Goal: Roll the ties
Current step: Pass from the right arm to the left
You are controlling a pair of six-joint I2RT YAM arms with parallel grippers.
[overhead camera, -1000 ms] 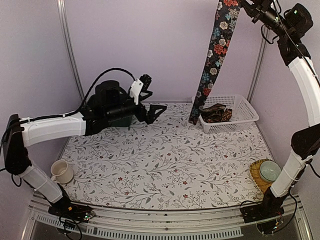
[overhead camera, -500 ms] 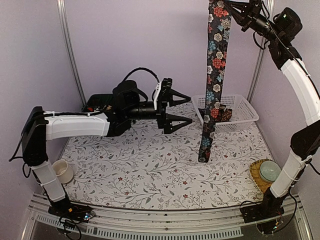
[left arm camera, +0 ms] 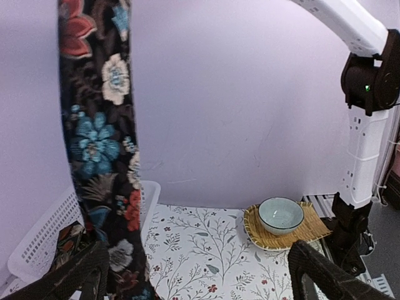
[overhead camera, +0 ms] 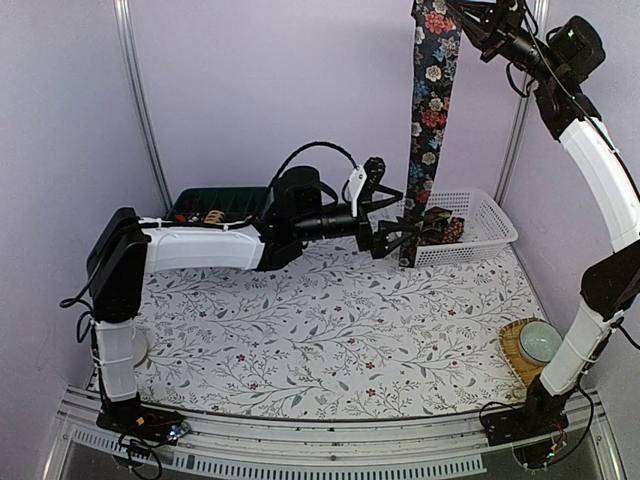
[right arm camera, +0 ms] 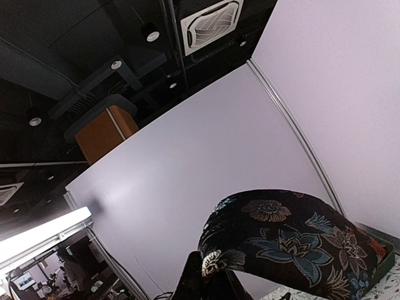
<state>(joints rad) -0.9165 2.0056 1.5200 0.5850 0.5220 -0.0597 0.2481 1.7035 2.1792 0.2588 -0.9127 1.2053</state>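
Next, my left gripper will grip the floral tie's hanging lower part (overhead camera: 413,214) (left arm camera: 127,267), away from the held top end, to spread it for rolling.
A long dark floral tie (overhead camera: 428,110) hangs straight down from my right gripper (overhead camera: 462,10), which is shut on its top end high at the back right. In the right wrist view the tie (right arm camera: 294,240) drapes over the shut fingers (right arm camera: 209,281). Its lower end dangles at the front left of the white basket (overhead camera: 490,228). My left gripper (overhead camera: 402,215) is open beside that lower end. In the left wrist view the tie (left arm camera: 103,144) hangs just inside the left finger (left arm camera: 81,275), not clamped. Another tie (overhead camera: 438,226) lies in the basket.
A dark green compartment tray (overhead camera: 215,205) stands at the back left with a coiled tie (overhead camera: 213,216) in it. A pale bowl (overhead camera: 540,342) sits on a woven mat (overhead camera: 512,350) at the front right. The right arm (left arm camera: 369,125) rises beside it.
My left arm has stretched further right, bringing its open gripper up to the tie's lower end. The hanging tie has swung forward and back beside the basket.
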